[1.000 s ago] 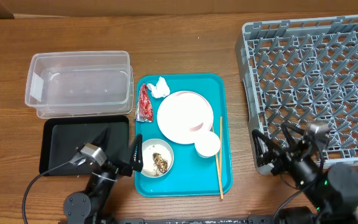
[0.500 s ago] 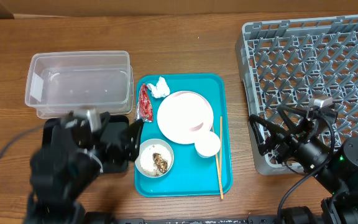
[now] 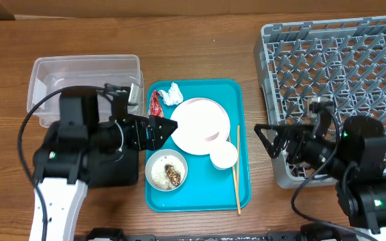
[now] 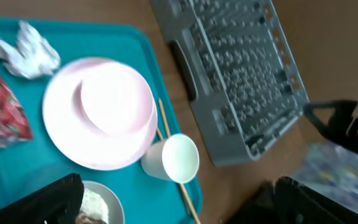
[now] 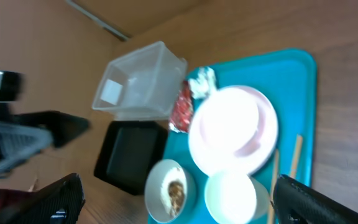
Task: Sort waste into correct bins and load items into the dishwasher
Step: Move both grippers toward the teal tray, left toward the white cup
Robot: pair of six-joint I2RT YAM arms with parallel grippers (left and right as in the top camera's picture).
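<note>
Next, my left gripper pinches the white cup by its rim on its bowl-facing side (image 3: 212,159) (image 4: 165,167), body free, to hand it to my right gripper for loading.
On the teal tray (image 3: 241,100) lie a red wrapper (image 3: 156,108), a white tissue wad (image 3: 173,92), a pale pink plate (image 3: 198,125), a white cup (image 3: 224,155), a greyish bowl (image 3: 166,171) with rice and brown scraps, and chopsticks (image 3: 237,167). I cannot make out a separate pink bowl on the plate. The clear tub (image 3: 86,84) stands left of the tray, with the black tray (image 5: 132,155) below it, largely under my left arm. The grey dish rack (image 3: 340,73) is at the right. My left gripper (image 3: 161,130) is open and empty beside the plate's left edge. My right gripper (image 3: 268,140) is open and empty between the tray and the rack.
The wooden table (image 3: 200,40) runs bare behind the tray and between the tray and the rack. My right arm's body overlaps the rack's front right part. Cables hang off both arms near the front edge.
My left arm has swung up from the front edge and reached right to the plate's left edge. My right arm has shifted left, its gripper now past the rack's corner.
</note>
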